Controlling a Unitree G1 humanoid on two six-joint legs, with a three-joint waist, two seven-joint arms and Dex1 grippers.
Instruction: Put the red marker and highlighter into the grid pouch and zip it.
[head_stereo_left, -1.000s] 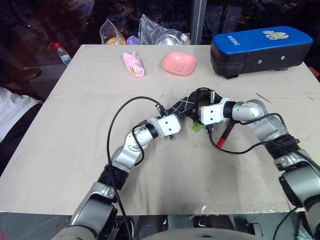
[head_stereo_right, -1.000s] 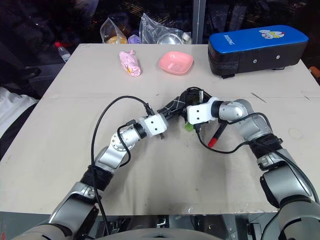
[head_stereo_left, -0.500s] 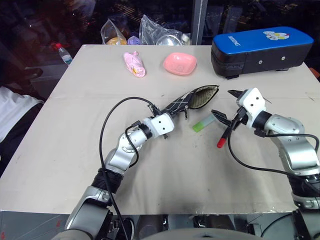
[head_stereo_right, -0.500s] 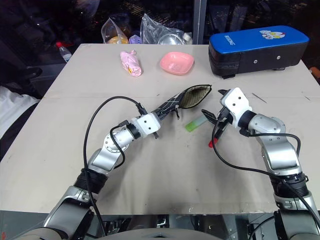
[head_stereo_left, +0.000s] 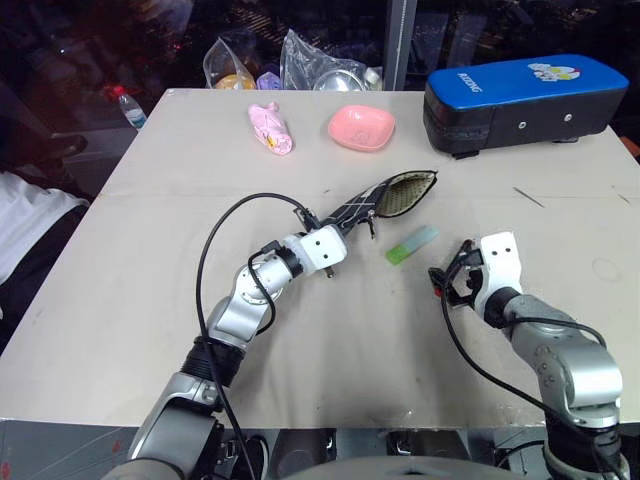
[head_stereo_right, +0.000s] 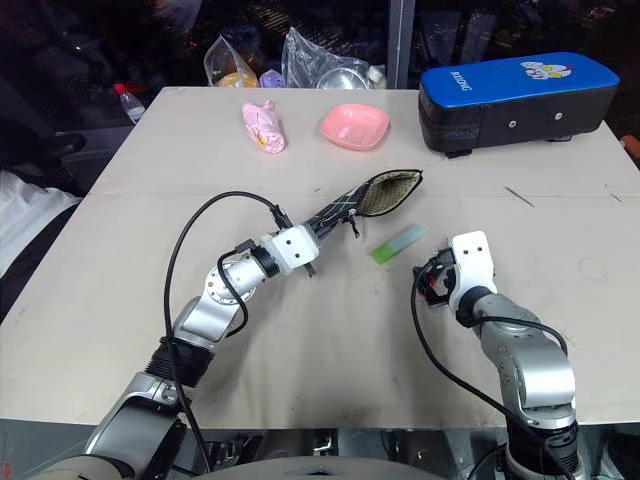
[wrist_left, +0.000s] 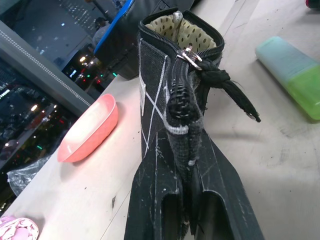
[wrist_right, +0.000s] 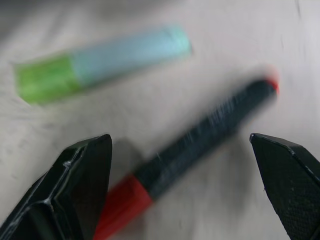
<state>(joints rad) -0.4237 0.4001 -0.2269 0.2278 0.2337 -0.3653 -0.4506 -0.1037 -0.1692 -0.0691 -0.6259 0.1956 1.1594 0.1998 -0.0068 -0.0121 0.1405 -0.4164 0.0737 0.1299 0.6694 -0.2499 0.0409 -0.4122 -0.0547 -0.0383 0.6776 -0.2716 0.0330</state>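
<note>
The red marker is ready for my right gripper to close on. The gripper's fingers reach down on both sides of the marker's dark body in the right wrist view.
My left gripper (head_stereo_left: 343, 219) is shut on the near end of the grid pouch (head_stereo_left: 385, 200). The pouch is lifted off the table, and its far end gapes open, showing a dotted lining (wrist_left: 192, 30). The zipper pull cord (wrist_left: 227, 87) hangs beside the opening. The highlighter (head_stereo_left: 412, 244) lies flat on the table just right of the pouch. My right gripper (head_stereo_left: 450, 268) hangs open low over the red marker (wrist_right: 200, 142), which lies between its fingertips (wrist_right: 82, 175). Nothing is held in it.
A blue-topped black case (head_stereo_left: 520, 100) stands at the back right. A pink bowl (head_stereo_left: 361, 127) and a pink wrapped thing (head_stereo_left: 270, 130) lie at the back. Plastic bags (head_stereo_left: 320, 70) and a bottle (head_stereo_left: 125, 105) sit beyond the far edge.
My right gripper has left the pouch mouth, swung back toward the near right, sunk and rolled, and now straddles the red marker. The left gripper and pouch shifted slightly.
</note>
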